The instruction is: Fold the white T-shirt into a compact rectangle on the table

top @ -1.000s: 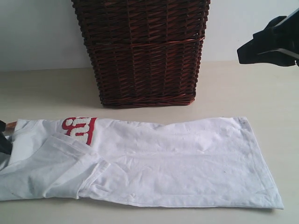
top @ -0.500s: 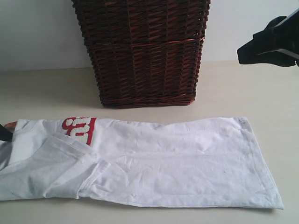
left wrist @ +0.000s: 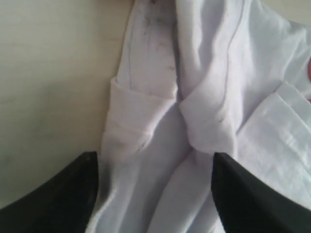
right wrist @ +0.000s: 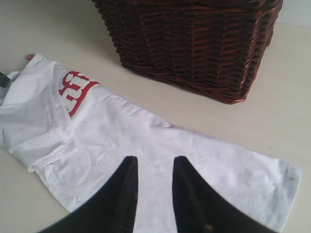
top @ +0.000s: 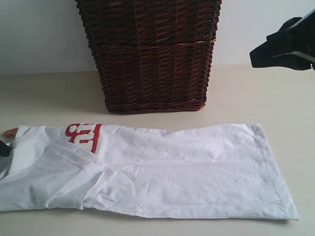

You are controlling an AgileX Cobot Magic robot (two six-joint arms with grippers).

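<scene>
The left gripper should next grab the folded white T-shirt by its bunched sleeve end (top: 7, 169). Then it should fold the white T-shirt over toward the white T-shirt's hem (top: 278, 172).
The white T-shirt (top: 187, 167) lies folded into a long band across the front of the table (top: 256, 93). Its red-outlined lettering (top: 83, 135) and a folded-in sleeve (top: 59, 177) are at the left end, the hem at the right. My left gripper (left wrist: 154, 162) is open, its fingers (left wrist: 87, 170) spread wide low over the bunched cloth at the left end; only a dark sliver of the left gripper (top: 3, 148) shows at the exterior view's left edge. My right gripper (top: 261, 53) hangs high at the upper right. This right gripper (right wrist: 154, 162) is open and holds nothing, well above the T-shirt (right wrist: 146, 145).
A tall dark-brown wicker basket (top: 152, 54) stands on the table right behind the shirt's middle; the wicker basket (right wrist: 194, 43) also fills the top of the right wrist view. Bare tabletop lies on both sides of the basket and right of the hem.
The left gripper has drawn back toward the left edge of the exterior view, showing less of itself. The shirt and the right gripper have stayed still.
</scene>
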